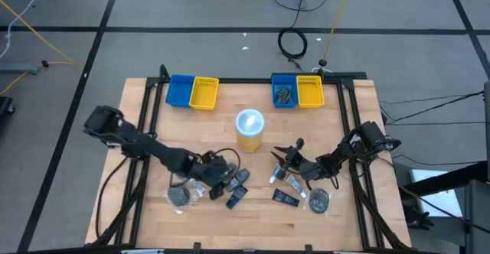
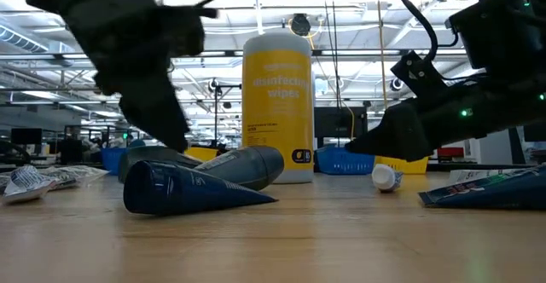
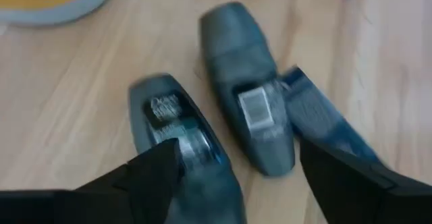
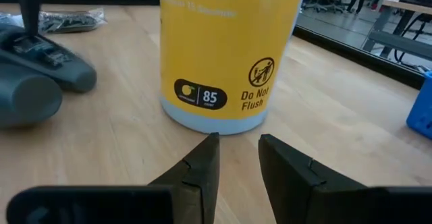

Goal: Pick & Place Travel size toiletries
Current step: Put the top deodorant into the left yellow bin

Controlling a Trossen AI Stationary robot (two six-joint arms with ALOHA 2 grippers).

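Note:
I should grab the dark grey bottle next with my left gripper, by its end with the cap [image 3: 211, 198]. Then the bottle can go in the yellow bin.
Two dark grey bottles [image 3: 246, 82] [image 3: 175, 133] and a dark blue tube [image 3: 320, 119] lie side by side on the table left of centre. They also show in the high view [image 1: 237, 180]. My left gripper [image 3: 239, 160] [image 1: 222, 179] is open over them, its fingers straddling the near ends of the bottles. A wrapped disc [image 1: 180, 197] and a white tube [image 1: 199, 187] lie close by. My right gripper [image 4: 239, 146] [image 1: 289, 156] is low, slightly open and empty. It points at the yellow wipes canister [image 4: 229, 48]. White tubes [image 1: 295, 183], a dark packet [image 1: 285, 198] and a disc [image 1: 318, 200] lie beside it. My left gripper has one finger [image 3: 158, 166] in front of the near end of one dark bottle [image 3: 192, 150], coming down at a slant. I cannot tell whether it touches the bottle.
The yellow canister [image 1: 249, 129] stands at the table's middle. Blue and yellow bin pairs stand at the far edge, one on the left [image 1: 191, 92] and one on the right [image 1: 297, 92]. The right blue bin holds dark items [image 1: 285, 95].

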